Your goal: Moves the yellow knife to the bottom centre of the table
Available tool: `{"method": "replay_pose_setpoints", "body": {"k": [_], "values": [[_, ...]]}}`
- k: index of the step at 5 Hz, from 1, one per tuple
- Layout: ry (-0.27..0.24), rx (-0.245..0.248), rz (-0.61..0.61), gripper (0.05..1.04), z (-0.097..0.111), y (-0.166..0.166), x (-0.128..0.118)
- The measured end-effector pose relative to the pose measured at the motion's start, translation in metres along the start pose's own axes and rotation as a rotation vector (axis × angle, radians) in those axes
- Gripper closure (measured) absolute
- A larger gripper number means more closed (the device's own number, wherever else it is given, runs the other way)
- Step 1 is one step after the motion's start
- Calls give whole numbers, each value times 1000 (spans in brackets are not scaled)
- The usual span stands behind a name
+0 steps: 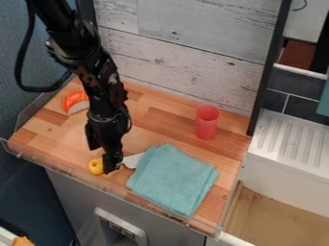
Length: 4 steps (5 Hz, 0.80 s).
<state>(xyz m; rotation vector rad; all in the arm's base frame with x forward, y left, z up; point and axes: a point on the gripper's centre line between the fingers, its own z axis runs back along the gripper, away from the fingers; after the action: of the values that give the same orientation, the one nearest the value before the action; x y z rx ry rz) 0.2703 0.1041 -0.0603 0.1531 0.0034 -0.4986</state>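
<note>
The gripper grabs the yellow knife by its rounded yellow handle next. It then moves the knife to the bottom centre of the table.
My gripper (103,159) hangs over the front left of the wooden table, its two fingers apart, so it is open. The yellow knife has its rounded yellow handle end (95,166) just left of the lower fingertip and its pale blade (133,160) to the right. That finger hides the middle of the knife. The blade's far end meets the left edge of the folded teal cloth (173,178). Bare wood of the table (160,122) shows behind the cloth.
A red cup (207,122) stands at the back right. An orange and white toy piece (75,102) lies at the back left, beside the arm. A clear raised rim (103,187) runs along the front edge, and a whitewashed plank wall (186,53) closes the back.
</note>
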Motion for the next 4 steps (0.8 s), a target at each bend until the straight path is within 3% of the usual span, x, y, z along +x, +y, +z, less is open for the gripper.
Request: {"method": "replay_pose_setpoints", "body": {"k": [1,2,3,4], "values": [[24,9,19,136,-8,2,-1],[26,9,38,434,-10,3,0],[29,24,59,604,-11,7,1],[27,32,78,605,-10,11,3]]}}
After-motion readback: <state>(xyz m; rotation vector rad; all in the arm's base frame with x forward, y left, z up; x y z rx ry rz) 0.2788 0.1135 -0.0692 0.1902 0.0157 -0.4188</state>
